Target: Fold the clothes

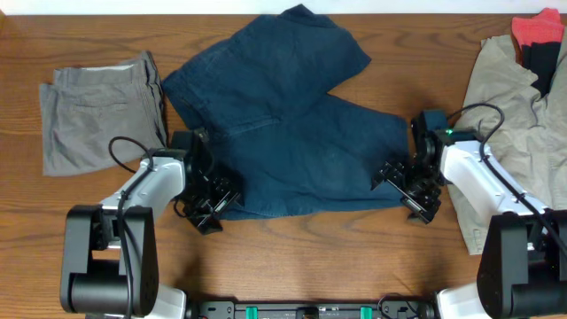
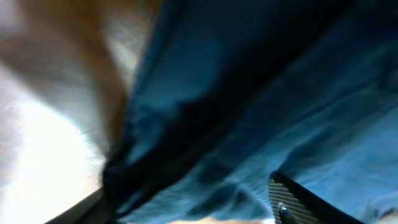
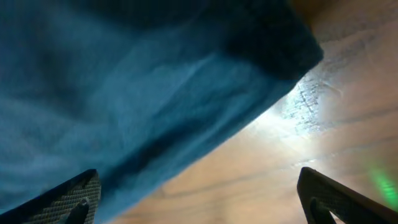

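I need to fold the navy-blue shorts next. My right gripper has to grab the navy-blue shorts' near corner (image 1: 406, 201) (image 3: 301, 63), on the beige garment's side, to swing that edge of the shorts across.
The large navy-blue shorts (image 1: 292, 115) lie spread across the middle of the wooden table (image 1: 292, 257). My left gripper (image 1: 213, 206) is at their lower left corner. In the left wrist view its fingers (image 2: 186, 208) are wide apart with blue cloth (image 2: 249, 112) bunched between them. My right gripper (image 1: 403, 190) is at the lower right corner. In the right wrist view its fingers (image 3: 199, 199) are wide open; the cloth edge (image 3: 124, 93) reaches the left finger, with bare table (image 3: 280, 162) between the fingers.
Folded grey shorts (image 1: 93, 111) lie at the far left. A beige garment (image 1: 505, 97) is heaped at the right edge, with a red piece (image 1: 536, 31) and a black piece (image 1: 542, 66) on it.
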You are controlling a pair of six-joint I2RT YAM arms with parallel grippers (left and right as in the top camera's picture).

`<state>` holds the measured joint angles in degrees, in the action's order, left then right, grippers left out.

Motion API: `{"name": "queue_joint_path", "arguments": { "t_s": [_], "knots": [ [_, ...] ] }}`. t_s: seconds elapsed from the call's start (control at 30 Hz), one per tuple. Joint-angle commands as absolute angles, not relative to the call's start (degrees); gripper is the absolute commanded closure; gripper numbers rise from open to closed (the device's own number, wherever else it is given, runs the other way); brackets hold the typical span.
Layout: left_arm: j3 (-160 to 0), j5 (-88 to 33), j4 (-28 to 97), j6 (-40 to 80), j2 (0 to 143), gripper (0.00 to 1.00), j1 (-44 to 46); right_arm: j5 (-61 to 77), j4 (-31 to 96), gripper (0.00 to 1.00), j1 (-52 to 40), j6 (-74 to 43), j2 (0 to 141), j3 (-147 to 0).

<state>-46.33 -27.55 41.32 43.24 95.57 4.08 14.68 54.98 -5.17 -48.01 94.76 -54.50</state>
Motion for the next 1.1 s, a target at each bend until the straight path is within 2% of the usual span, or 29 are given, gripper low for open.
{"name": "queue_joint_path", "arguments": {
  "t_s": [0.0,0.03,0.07,0.17,0.2,0.27,0.4,0.47,0.53,0.57,0.6,0.8,1.07],
  "knots": [
    [-45.9,-20.4,39.4,45.8,95.6,0.36,4.7,12.4,53.1,0.01,-5.3,-55.6,94.0,-52.5],
    [-45.9,-19.8,39.4,45.8,95.6,0.41,4.7,11.8,52.5,0.01,-5.3,-56.6,94.0,-52.0],
    [-45.9,-19.4,39.4,45.8,95.6,0.50,4.7,11.3,51.8,0.01,-5.3,-57.5,94.0,-51.4],
    [-45.9,-18.5,40.4,45.7,95.6,0.87,4.7,10.2,49.7,0.01,-5.3,-59.9,94.0,-49.6],
    [-45.9,-18.3,41.0,45.7,95.6,0.94,4.7,9.9,49.1,0.01,-5.3,-60.5,94.0,-49.1],
    [-45.9,-18.3,41.7,45.5,95.6,0.94,4.7,9.3,47.9,0.05,-5.3,-61.9,94.0,-47.9],
    [-45.9,-18.2,43.0,43.1,95.6,0.94,4.7,7.9,44.2,0.19,-5.3,-62.2,94.0,-45.8],
    [-45.9,-17.5,43.7,41.9,95.5,0.94,4.7,7.0,42.8,0.39,-5.3,-62.1,94.0,-45.4],
    [-45.9,-17.1,44.2,39.4,95.3,0.94,4.7,6.3,42.3,0.71,-5.3,-62.1,94.0,-45.4],
    [-45.9,-17.0,44.3,38.0,94.9,0.94,4.7,6.1,42.0,0.92,-5.3,-61.7,94.0,-45.4],
    [-45.9,-16.8,44.5,36.8,94.4,0.94,4.7,6.2,41.4,0.99,-5.3,-60.7,94.0,-45.4],
    [-45.9,-12.5,47.4,33.5,86.0,0.94,4.8,5.3,39.7,0.99,-4.6,-46.6,93.1,-47.5],
    [-45.9,-12.6,53.1,30.4,67.8,0.94,9.6,1.7,49.3,0.99,-1.0,-41.6,81.6,-54.9]
  ]
}}
